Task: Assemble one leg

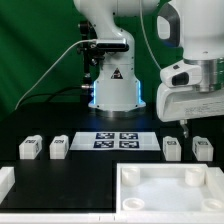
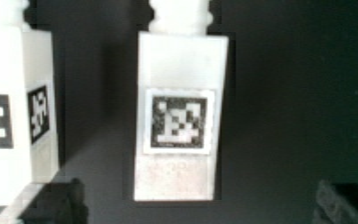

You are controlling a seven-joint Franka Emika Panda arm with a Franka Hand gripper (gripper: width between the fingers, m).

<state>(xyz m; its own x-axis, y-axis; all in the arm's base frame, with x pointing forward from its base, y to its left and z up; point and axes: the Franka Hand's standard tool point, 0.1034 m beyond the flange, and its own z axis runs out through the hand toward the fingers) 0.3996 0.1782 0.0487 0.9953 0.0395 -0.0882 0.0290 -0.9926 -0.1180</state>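
Note:
I should grip the leg by its blocky tagged end (image 1: 204, 153) (image 2: 176, 165) next with my gripper. The leg's rounded end then stays free to join the white panel.
Four white legs lie in a row on the black table. Two are at the exterior view's left (image 1: 29, 148) (image 1: 59, 146) and two at its right (image 1: 171, 147) (image 1: 202, 148). My gripper (image 1: 187, 127) hangs just above the right pair, touching neither. In the wrist view one leg (image 2: 179, 110) lies lengthwise between my open jaws, its black-and-white tag facing up, and a second leg (image 2: 16, 100) lies beside it. The gripper (image 2: 197, 206) is open and empty. Its dark fingertips (image 2: 51, 205) stand wide apart on either side of the leg's blocky end.
The large white square panel (image 1: 130, 195) with raised corners lies at the front. The marker board (image 1: 118, 140) lies in the middle, in front of the robot base (image 1: 112, 85). Another white part (image 1: 5, 180) sits at the front left edge.

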